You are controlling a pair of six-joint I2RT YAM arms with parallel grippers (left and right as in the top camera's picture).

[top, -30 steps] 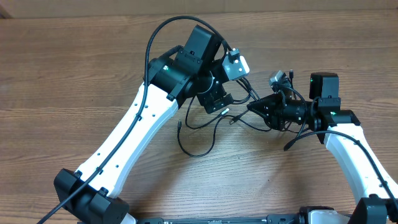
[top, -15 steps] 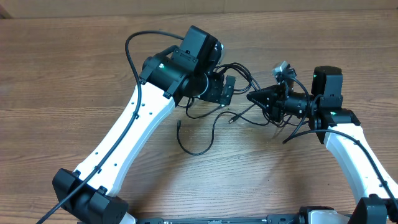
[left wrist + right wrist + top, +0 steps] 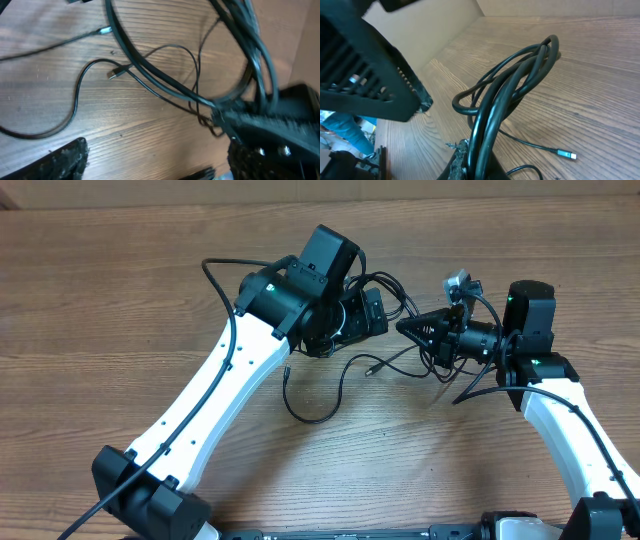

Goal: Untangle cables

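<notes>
The robot's left gripper needs to grab the bundle's loops beyond the right gripper's fingers next, so that the right gripper is free to untangle cables.
Several thin black cables (image 3: 312, 402) trail over the wooden table, one loose loop lying below my left arm. My right gripper (image 3: 408, 330) is shut on a bundle of cable loops (image 3: 520, 80) that rises from its fingers (image 3: 462, 160). My left gripper (image 3: 375, 313) is close to the left of that bundle and stands open. In the left wrist view its fingers (image 3: 60, 160) are wide apart with only bare wood between them, and the cable strands (image 3: 150, 75) pass ahead of them. A small plug (image 3: 114, 75) lies on the table, and a silver-tipped plug (image 3: 566, 155) is in the right wrist view.
The table (image 3: 120, 300) is bare brown wood. Thick black cords run along both white arms (image 3: 215, 395). The left arm's black body (image 3: 365, 75) fills the upper left of the right wrist view, close to the held bundle.
My left gripper has moved a little to the right, close to the bundle in my right gripper. The right gripper has risen slightly, still shut on the cables.
</notes>
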